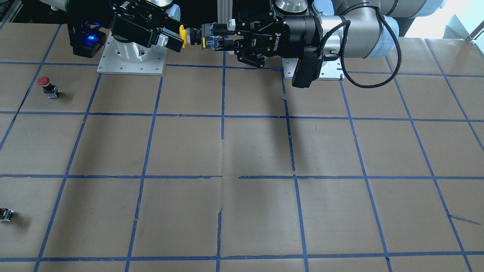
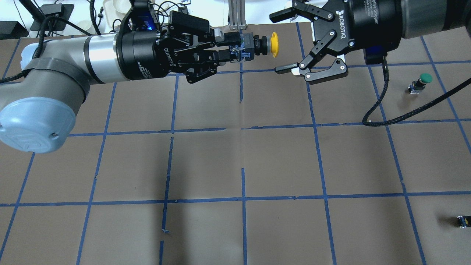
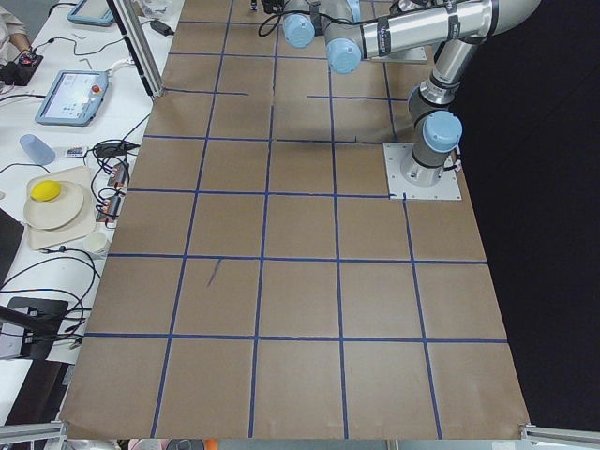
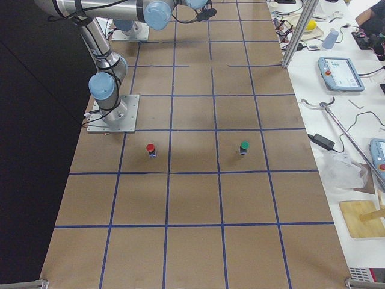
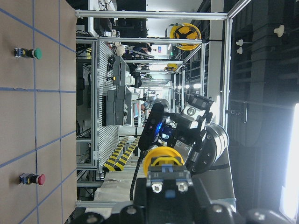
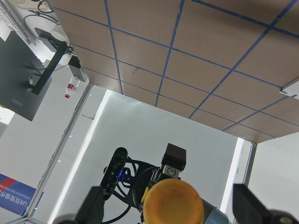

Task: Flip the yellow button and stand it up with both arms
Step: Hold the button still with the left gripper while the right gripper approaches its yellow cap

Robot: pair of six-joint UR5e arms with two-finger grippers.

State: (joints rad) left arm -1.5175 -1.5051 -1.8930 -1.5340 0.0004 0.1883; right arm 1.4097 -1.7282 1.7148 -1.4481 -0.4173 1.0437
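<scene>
I need to flip the button [image 1: 196, 36] and stand it up, so I should next grab it by its yellow cap [image 1: 182, 36] with my right gripper.
The yellow button [image 2: 274, 45] is held level in the air, with its yellow cap pointing at my right gripper. My left gripper [image 2: 235, 47] is shut on its black body and metal base. The front view shows the same grip [image 1: 211, 37], with the cap [image 1: 182, 36] toward the view's left. My right gripper [image 2: 278, 42] is open. Its two fingertips stand on either side of the cap without touching it. In the right wrist view the cap [image 6: 174, 200] sits between the spread fingers [image 6: 247, 203]. The left wrist view shows the button [image 5: 162, 161] from behind.
A red-capped button [image 1: 45, 84] stands on the brown table [image 1: 257, 151] on my right side. A green-capped button [image 2: 423, 80] stands further out. A small black switch block [image 2: 463, 221] lies near the far right edge. Both arm base plates sit behind the grippers.
</scene>
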